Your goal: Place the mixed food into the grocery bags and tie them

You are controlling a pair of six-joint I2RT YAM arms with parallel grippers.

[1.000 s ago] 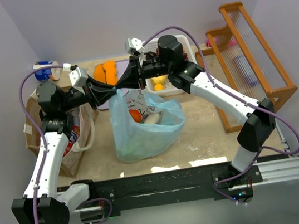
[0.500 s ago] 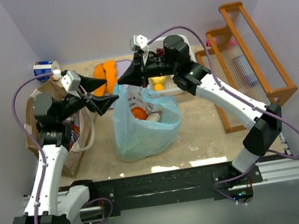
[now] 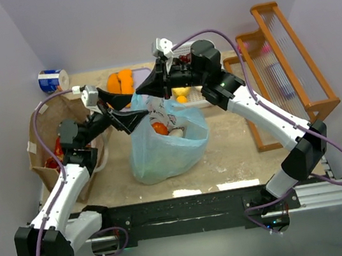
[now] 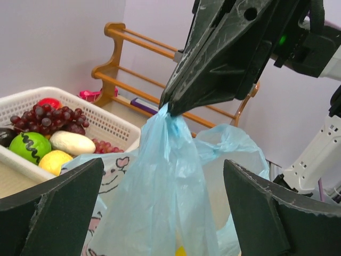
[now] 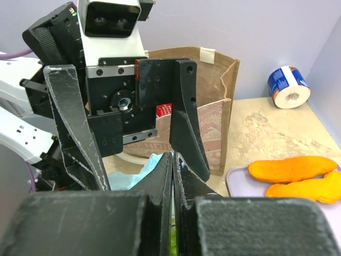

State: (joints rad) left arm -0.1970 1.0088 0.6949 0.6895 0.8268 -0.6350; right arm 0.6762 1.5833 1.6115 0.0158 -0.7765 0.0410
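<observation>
My left gripper's fingers only just reach the bag's near edge in the top view, so it isn't time to close on the plastic yet. The gripper needs to move down about 6 cm and to the right about 3 cm first.
The light-blue grocery bag [image 3: 161, 149] stands mid-table with an orange piece [image 3: 157, 129] and a white piece [image 3: 175, 134] of the mixed food inside. My right gripper [image 3: 142, 92] is shut on the bag's gathered top [image 4: 169, 120] and holds it up. My left gripper [image 3: 137, 107] is open, one finger [image 4: 58, 208] on each side of the hanging plastic without touching it. The brown paper grocery bag [image 3: 44, 163] stands at the left. More mixed food, grapes [image 4: 50, 117], a green piece [image 4: 26, 146] and a yellow piece [image 4: 56, 160], lies in the white basket [image 4: 114, 125].
Two orange slabs on a lilac board [image 3: 120, 81] lie at the back. A blue-and-white roll [image 3: 53, 79] sits in the back left corner. A wooden rack [image 3: 284, 66] stands along the right side. Walls close in on the left and right.
My left gripper let go of the bag's top, opened wide, drew back to the left, then came back around the hanging plastic. The right gripper kept its hold.
</observation>
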